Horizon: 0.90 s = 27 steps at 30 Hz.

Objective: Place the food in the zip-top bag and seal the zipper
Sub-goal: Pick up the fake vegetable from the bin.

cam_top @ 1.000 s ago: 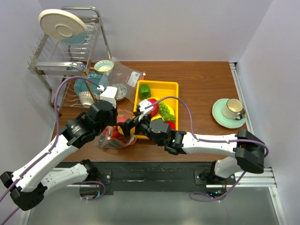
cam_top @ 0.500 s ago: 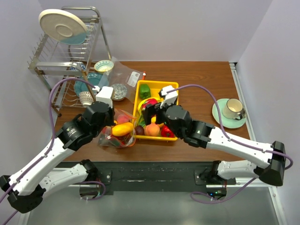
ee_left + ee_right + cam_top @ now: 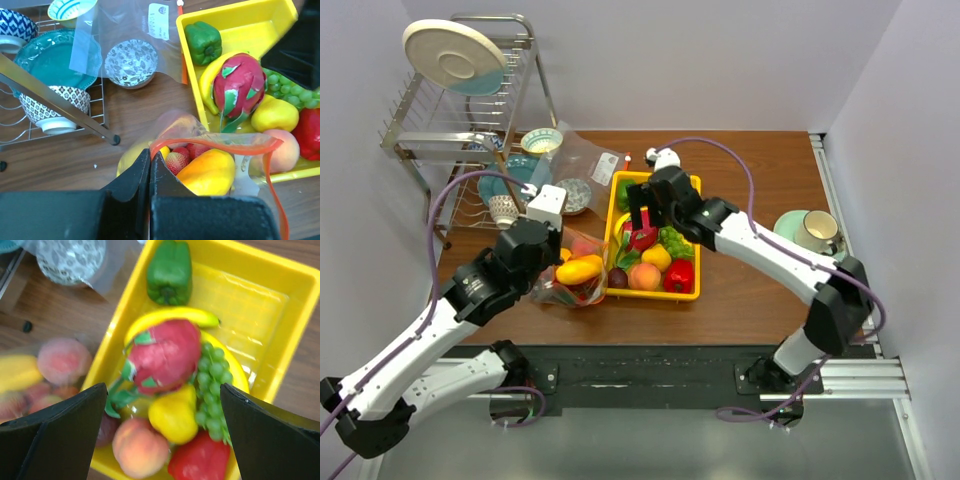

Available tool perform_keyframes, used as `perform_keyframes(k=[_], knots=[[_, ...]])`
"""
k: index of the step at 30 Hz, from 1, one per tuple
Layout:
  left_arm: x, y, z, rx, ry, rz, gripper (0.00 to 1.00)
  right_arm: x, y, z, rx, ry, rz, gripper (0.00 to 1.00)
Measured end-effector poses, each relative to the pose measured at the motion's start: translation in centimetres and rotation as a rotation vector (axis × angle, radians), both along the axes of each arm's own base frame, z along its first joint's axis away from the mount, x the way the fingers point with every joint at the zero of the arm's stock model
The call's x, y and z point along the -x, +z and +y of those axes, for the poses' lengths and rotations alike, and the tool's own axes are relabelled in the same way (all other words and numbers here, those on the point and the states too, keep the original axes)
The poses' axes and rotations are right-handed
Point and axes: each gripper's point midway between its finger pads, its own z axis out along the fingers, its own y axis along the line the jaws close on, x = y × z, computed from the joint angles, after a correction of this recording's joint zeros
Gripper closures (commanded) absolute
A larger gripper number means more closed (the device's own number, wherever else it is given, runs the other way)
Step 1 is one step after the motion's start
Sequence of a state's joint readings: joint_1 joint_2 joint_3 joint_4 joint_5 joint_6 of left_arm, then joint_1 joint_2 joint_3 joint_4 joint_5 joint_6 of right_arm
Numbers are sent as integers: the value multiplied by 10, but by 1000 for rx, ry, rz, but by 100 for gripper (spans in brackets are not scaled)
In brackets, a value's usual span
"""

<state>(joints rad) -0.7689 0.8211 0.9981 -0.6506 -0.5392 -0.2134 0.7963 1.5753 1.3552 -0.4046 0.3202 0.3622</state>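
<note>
The zip-top bag needs the green pepper's blunt end to go in first. My right gripper should next grab the green pepper across its sides near the stem end (image 3: 624, 199), so its blunt end stays free to enter the zip-top bag (image 3: 582, 290).
The zip-top bag (image 3: 582, 290) lies left of the yellow tray (image 3: 695, 215) and holds a mango (image 3: 207, 172), a peach and small red fruit. My left gripper (image 3: 149, 159) is shut on its orange-red zipper (image 3: 220, 146) and holds the mouth open. My right gripper (image 3: 162, 387) is open and empty above the tray, over the dragon fruit (image 3: 165, 355). The tray also holds a green pepper (image 3: 169, 271), grapes (image 3: 212, 375), a yellow pear (image 3: 172, 415), a peach (image 3: 140, 447) and a red pepper (image 3: 200, 460).
A dish rack (image 3: 450, 130) with a plate and bowls stands at the back left. A flat clear bag with a white label (image 3: 588, 160) lies behind the tray's left side. A cup on a green saucer (image 3: 810, 238) sits at the right.
My right gripper has pulled away from the bag's mouth and moved back over the tray, open. The mango now lies in the bag. My left gripper still holds the bag.
</note>
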Motion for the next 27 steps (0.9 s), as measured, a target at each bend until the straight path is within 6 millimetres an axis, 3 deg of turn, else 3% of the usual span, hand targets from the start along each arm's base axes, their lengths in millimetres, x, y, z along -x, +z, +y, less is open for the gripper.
perform_keyframes(k=[5, 11, 20, 27], knots=[[-3, -4, 6, -41, 1, -39, 100, -40, -9, 30, -23, 13, 31, 2], [-1, -2, 12, -8, 18, -96, 100, -91, -43, 58, -1, 11, 85, 3], [-2, -8, 2, 25, -22, -104, 100, -116, -103, 42, 85, -30, 185, 6], [-3, -18, -12, 34, -67, -58, 100, -127, -120, 43, 80, -27, 214, 6]])
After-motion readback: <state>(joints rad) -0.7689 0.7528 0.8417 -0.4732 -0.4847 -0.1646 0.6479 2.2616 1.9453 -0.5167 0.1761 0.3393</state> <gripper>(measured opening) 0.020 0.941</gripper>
